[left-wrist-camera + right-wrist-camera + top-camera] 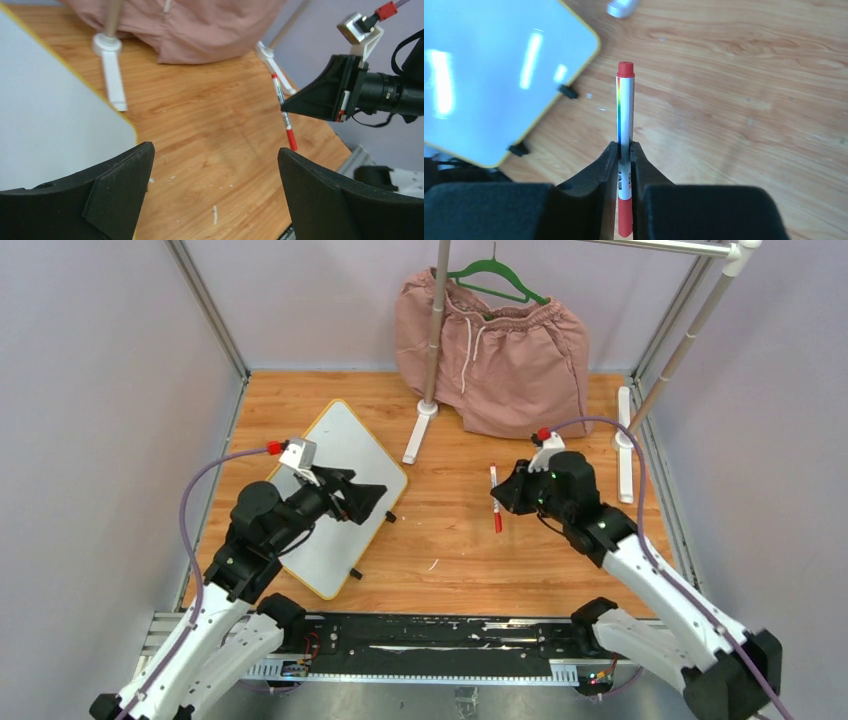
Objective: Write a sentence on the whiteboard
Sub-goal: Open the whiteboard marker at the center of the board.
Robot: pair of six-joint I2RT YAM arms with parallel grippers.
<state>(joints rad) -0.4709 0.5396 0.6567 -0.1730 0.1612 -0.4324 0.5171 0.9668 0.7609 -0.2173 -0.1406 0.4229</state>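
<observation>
I need to grab the marker by its longer red cap (498, 523) (291, 140) with my left gripper next and leave its white body to my right gripper, to uncap it for writing.
The whiteboard (345, 435) lies tilted on the left of the wooden table, white with a yellow rim (489, 75) (50, 115). No sentence shows on it; the surface I can see is blank, and my left arm covers part of it. My left gripper (368, 502) (215, 150) hangs open over the board's right edge with nothing between its fingers. At mid-table my right gripper (500, 498) (625, 146) is shut on a red-capped marker (498, 520) (625, 105) (286, 122). The marker's white barrel sticks out past the fingertips, well above the wood.
Pink shorts (500, 350) hang on a green hanger (497, 278) from a garment rack at the back. The rack's white feet (418, 430) (624, 440) rest on the table. Metal frame posts (208, 310) and grey walls close in the sides.
</observation>
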